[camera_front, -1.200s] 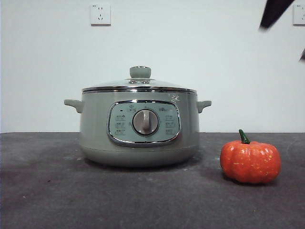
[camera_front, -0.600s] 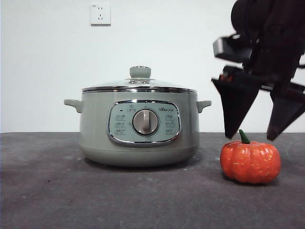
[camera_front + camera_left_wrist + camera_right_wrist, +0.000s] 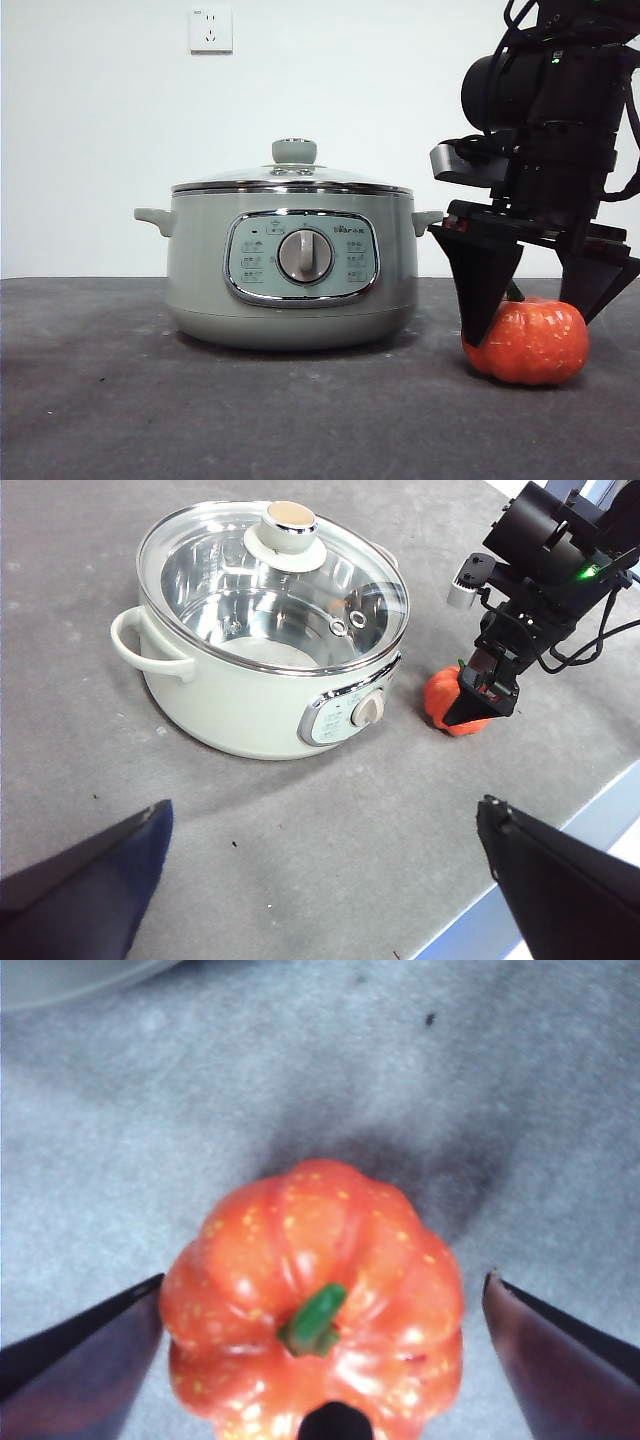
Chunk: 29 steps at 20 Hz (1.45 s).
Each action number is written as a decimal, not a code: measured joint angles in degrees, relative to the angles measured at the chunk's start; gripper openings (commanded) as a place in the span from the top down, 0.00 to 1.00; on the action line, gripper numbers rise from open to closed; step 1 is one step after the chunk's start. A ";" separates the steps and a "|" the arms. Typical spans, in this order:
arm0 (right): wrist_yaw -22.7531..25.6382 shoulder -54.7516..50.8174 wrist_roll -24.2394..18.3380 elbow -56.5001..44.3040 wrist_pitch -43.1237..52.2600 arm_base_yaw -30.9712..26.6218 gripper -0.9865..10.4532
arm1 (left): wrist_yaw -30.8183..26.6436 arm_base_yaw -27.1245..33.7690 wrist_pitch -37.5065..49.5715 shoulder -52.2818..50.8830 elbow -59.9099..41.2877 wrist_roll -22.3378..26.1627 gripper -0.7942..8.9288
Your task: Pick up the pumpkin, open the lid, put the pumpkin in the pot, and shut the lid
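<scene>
I need to open the pot for the pumpkin [image 3: 530, 342], so next I should grab the glass lid by its green knob [image 3: 294, 150] with my left gripper.
The orange-red pumpkin [image 3: 530, 342] sits on the dark table right of the sage-green pot [image 3: 290, 290]. The glass lid [image 3: 290, 182] with its green knob lies shut on the pot. My right gripper [image 3: 535, 325] is open and lowered around the pumpkin, one jaw on each side, not touching. In the right wrist view the pumpkin [image 3: 310, 1300] fills the gap between my right gripper's [image 3: 323, 1280] jaws. My left gripper [image 3: 325, 805] is open and empty, high above the table, looking down on the pot [image 3: 250, 710], the lid [image 3: 270, 580], the pumpkin [image 3: 445, 702] and the right gripper [image 3: 478, 695].
The dark grey table [image 3: 150, 400] runs to a white wall with a socket [image 3: 210, 30]. The table's edge [image 3: 520, 890] shows near the pumpkin's side in the left wrist view.
The right arm has come down from the top right corner and its open jaws now straddle the pumpkin. Pot, lid and pumpkin have not moved.
</scene>
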 measured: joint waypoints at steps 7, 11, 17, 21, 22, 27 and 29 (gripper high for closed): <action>-0.48 -1.55 0.59 0.02 -1.99 0.02 0.92 | 0.02 0.00 4.90 1.11 0.00 -1.27 0.11; -0.46 -11.82 1.44 0.02 -2.51 0.02 0.92 | -0.04 -2.40 10.71 7.50 1.38 -3.37 0.11; -0.42 -30.53 2.95 0.02 -4.11 0.02 0.92 | -4.11 -11.04 21.77 23.65 8.83 -3.72 0.11; -0.42 -40.79 3.89 0.02 -6.51 0.02 0.92 | -7.48 -17.00 32.52 34.67 13.29 -3.72 0.11; -0.42 -43.17 4.09 0.02 -7.02 0.02 0.92 | -9.05 -18.38 34.42 37.46 14.58 -3.72 0.11; -0.42 -51.01 4.90 0.02 -7.72 0.02 0.92 | -14.19 -22.36 38.60 49.55 20.48 -3.15 0.11; -0.42 -52.30 4.94 0.02 -8.33 0.02 0.92 | -15.02 -23.15 40.48 54.05 22.03 -3.04 0.11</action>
